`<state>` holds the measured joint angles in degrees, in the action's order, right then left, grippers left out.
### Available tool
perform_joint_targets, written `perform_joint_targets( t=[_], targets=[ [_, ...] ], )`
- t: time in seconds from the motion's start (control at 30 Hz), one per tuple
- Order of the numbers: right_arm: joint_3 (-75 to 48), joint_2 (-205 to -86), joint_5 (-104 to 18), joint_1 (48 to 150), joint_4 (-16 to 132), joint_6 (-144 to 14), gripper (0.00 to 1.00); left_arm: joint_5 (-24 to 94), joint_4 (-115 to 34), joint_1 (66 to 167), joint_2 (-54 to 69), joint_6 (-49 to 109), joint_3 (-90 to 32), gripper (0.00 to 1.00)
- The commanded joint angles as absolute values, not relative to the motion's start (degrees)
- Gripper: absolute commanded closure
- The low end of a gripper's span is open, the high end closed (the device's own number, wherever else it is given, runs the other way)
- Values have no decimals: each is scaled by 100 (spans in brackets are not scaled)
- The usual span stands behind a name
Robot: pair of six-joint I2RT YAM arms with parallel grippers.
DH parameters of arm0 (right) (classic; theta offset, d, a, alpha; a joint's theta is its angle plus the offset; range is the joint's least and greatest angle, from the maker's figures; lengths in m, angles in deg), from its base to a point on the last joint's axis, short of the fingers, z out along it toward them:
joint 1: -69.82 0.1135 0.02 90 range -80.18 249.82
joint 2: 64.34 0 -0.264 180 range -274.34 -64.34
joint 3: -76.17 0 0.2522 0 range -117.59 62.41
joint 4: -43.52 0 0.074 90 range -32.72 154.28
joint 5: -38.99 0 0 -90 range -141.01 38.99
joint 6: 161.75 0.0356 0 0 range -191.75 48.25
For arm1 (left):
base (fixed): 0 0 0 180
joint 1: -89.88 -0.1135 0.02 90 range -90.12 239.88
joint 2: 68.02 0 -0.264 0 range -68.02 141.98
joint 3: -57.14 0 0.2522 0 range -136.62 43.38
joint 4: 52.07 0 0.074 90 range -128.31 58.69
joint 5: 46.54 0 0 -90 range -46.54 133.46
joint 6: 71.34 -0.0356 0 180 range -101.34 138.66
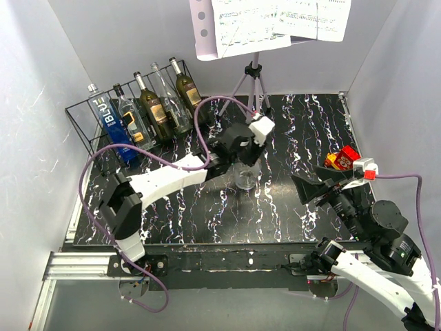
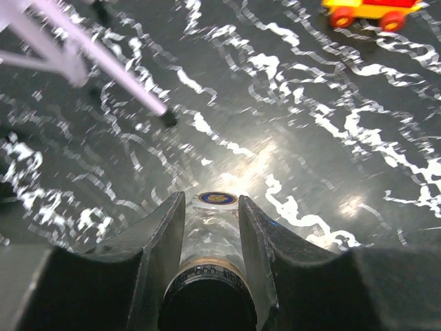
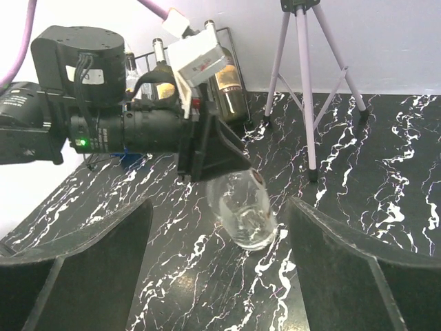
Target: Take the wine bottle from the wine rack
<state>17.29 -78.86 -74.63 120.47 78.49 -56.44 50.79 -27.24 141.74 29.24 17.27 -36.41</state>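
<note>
My left gripper holds the bottle tilted off the tabletop and should move it about 5 cm to the right and about 3 cm back toward my base first, before letting go. The bottle would drop and tip over if I opened now.
The black wire wine rack (image 1: 81, 118) stands at the back left and holds several bottles leaning side by side (image 1: 153, 109). My left gripper (image 1: 242, 163) is shut on the neck of a clear glass bottle (image 1: 244, 179) over the middle of the table, away from the rack. In the left wrist view my fingers (image 2: 162, 234) clamp the bottle (image 2: 212, 231) on both sides. In the right wrist view the bottle (image 3: 244, 214) hangs tilted, its base at or just above the tabletop. My right gripper (image 1: 313, 187) is open and empty to the right of the bottle (image 3: 220, 276).
A music stand tripod (image 1: 251, 86) with sheet music (image 1: 269, 24) stands at the back centre, its legs just behind the bottle (image 3: 303, 83). A red and yellow toy (image 1: 342, 158) lies at the right. The table is black marble-patterned (image 1: 207, 207).
</note>
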Motion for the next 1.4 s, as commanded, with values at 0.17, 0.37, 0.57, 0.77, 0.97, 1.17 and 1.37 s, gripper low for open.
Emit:
perform_joint_targets(
  t=[0.17,0.37,0.57,0.77,0.97,1.17,1.37],
  targets=[
    [1583,-7822,-7711,12062,7872,-5549,15,4768,-3796,14727,3209,1804,-4539,96],
    [1592,-7936,-7826,12062,7881,-5488,15,4733,-3796,14745,3139,2007,-4600,52],
    [1574,-8121,-7852,12062,7872,-5382,16,4855,-3480,14745,3042,2024,-4741,22],
    [1627,-8717,-8308,12071,7592,-5434,18,5865,-3051,14666,2586,2121,-4793,2],
    [1346,-10026,-8485,12062,7126,-5891,20,6008,-2233,13921,1700,2867,-4488,2],
    [828,-11441,-8362,11974,6704,-6111,22,6104,-1986,12971,136,3237,-2916,2],
    [458,-12357,-8107,11632,6712,-6129,34,6665,-1661,12785,-1148,2851,-1596,2]
  ],
)
